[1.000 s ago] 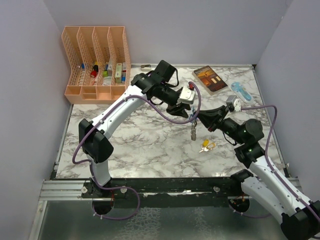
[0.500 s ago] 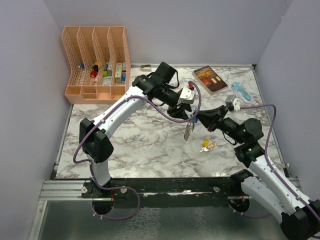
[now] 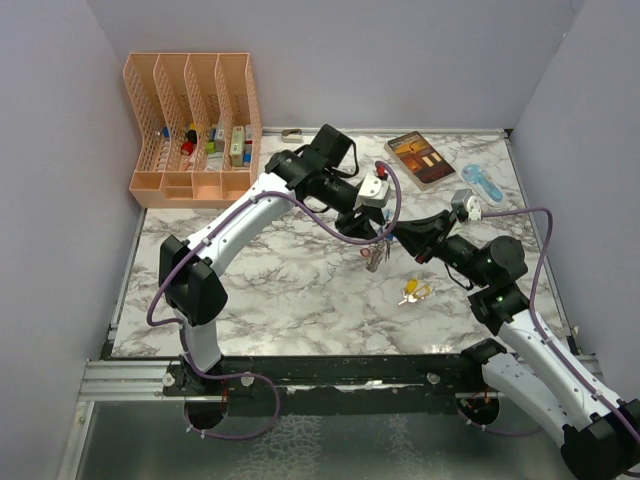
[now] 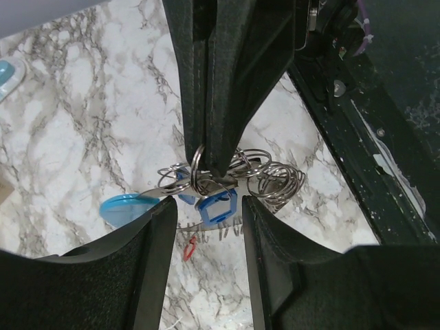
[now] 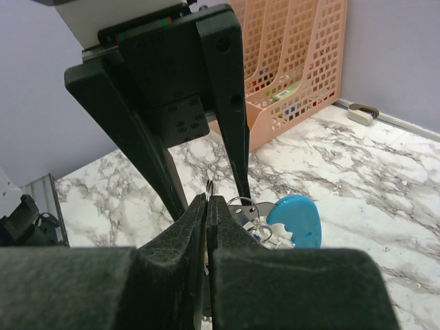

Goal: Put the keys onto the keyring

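Note:
My left gripper should close on the keyring's blue tag now, because both fingers are level with the tag's sides in the left wrist view.
The keyring (image 3: 375, 256), a bunch of metal rings with a blue tag (image 4: 217, 206), a light-blue curved piece (image 4: 127, 207) and a small red tag (image 4: 187, 249), hangs high above the marble table between the two grippers. My right gripper (image 3: 394, 238) is shut on its thin ring (image 5: 209, 187); its closed fingers (image 4: 210, 103) reach down over the bunch in the left wrist view. My left gripper (image 3: 367, 236) is open, its fingers (image 5: 230, 103) straddling the bunch without gripping it. Loose keys with yellow and orange heads (image 3: 413, 292) lie on the table in front of the right gripper.
A peach file organiser (image 3: 190, 120) stands at the back left. A brown box (image 3: 420, 158) and a light-blue object (image 3: 482, 183) lie at the back right. A small metal item (image 3: 291, 132) sits by the back wall. A black rail (image 3: 330, 365) runs along the near edge.
The hanging bunch has swung left and risen a little toward the grippers. The left gripper has shifted slightly left; the right arm has hardly moved.

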Motion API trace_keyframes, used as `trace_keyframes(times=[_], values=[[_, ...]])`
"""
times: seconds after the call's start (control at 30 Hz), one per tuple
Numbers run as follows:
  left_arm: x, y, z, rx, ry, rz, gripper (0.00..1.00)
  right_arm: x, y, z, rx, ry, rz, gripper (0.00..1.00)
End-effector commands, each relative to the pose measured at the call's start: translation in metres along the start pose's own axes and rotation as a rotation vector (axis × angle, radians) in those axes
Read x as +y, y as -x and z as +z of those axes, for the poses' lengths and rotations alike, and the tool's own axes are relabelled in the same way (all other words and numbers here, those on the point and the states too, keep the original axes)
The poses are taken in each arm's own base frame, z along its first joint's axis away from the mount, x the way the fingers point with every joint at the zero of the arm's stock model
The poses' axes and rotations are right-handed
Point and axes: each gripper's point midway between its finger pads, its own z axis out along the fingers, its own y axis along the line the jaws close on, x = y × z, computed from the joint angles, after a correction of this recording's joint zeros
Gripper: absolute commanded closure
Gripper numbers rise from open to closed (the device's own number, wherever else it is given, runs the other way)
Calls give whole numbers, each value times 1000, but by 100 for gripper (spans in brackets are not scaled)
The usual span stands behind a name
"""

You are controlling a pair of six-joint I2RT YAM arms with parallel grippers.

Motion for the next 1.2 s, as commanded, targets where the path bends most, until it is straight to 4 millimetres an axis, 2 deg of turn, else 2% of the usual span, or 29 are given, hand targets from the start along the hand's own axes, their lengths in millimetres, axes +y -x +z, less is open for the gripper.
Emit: trace_keyframes(times=[0.0,0.07,0.2,0.4,0.57,0.83,1.17], values=[[-10,-7,8,-31,-56,-41,55,13,33,3,-85,46,-44,98],[-10,-8,8,-30,-57,-41,57,13,33,3,-86,46,-45,98],[-10,-8,8,-28,-56,-45,70,13,33,3,-85,45,-44,98],[-10,-8,7,-27,-51,-54,82,13,33,2,-73,40,-43,98],[-13,-11,4,5,-44,-54,100,12,29,1,-51,35,-37,98],[-18,-12,-4,59,-50,-33,100,16,22,-3,-15,50,-35,98],[-16,-8,-14,106,-30,17,100,21,15,-7,18,68,-23,98]])
